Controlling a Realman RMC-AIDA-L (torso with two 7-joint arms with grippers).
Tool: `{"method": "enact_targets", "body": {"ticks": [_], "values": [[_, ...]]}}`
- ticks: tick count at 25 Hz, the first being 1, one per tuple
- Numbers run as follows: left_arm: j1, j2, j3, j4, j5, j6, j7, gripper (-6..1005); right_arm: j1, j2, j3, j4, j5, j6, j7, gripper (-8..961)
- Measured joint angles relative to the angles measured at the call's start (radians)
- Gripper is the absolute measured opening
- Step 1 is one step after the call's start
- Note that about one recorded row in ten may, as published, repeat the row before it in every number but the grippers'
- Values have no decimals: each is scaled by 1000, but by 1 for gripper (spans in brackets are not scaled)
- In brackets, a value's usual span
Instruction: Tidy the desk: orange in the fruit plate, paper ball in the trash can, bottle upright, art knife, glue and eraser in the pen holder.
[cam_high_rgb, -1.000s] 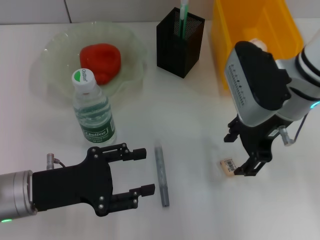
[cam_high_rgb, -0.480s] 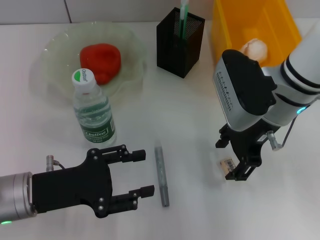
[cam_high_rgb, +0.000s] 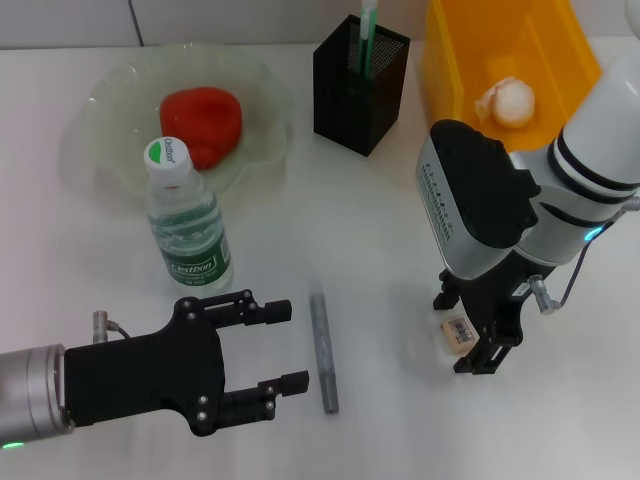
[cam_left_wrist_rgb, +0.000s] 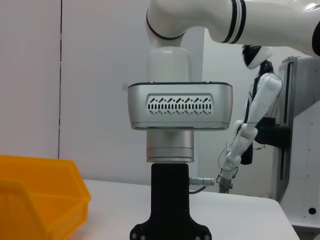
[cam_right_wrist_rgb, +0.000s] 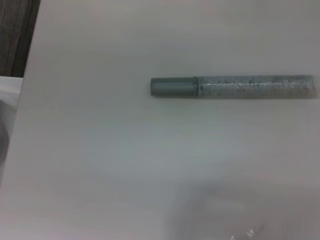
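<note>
I need to close my right gripper on the eraser now. The small eraser (cam_high_rgb: 457, 331) is between my right gripper's fingers, low at the table.
My right gripper (cam_high_rgb: 463, 331) is lowered over the small eraser (cam_high_rgb: 457, 331) with a barcode label, open, one finger on each side of it. My left gripper (cam_high_rgb: 283, 346) is open and empty, over the table beside the grey glue stick (cam_high_rgb: 323, 351), which lies flat and also shows in the right wrist view (cam_right_wrist_rgb: 232, 86). The water bottle (cam_high_rgb: 187, 226) stands upright. A red-orange fruit (cam_high_rgb: 203, 122) lies in the clear fruit plate (cam_high_rgb: 110, 95). The paper ball (cam_high_rgb: 506, 101) sits in the yellow bin (cam_high_rgb: 455, 60). The black mesh pen holder (cam_high_rgb: 358, 88) holds a green-white item (cam_high_rgb: 367, 30).
The bottle stands just in front of the fruit plate and behind my left gripper. The yellow bin is at the back right, also seen in the left wrist view (cam_left_wrist_rgb: 35, 200). My right arm's body (cam_left_wrist_rgb: 180, 107) fills the left wrist view.
My right gripper has moved left and down until its fingers straddle the eraser. The paper ball in the bin has come into view. The left arm has not moved.
</note>
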Motion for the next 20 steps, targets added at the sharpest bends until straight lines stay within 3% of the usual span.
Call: {"method": "enact_targets", "body": {"ticks": [7,20], "values": [[0,0,0,-1,0,-1,3,662,25,0,-4,41,-2,2,15,786],[0,0,0,2,0,-5,4,662,15,-1,-43,8,-13,18,71,420]]}}
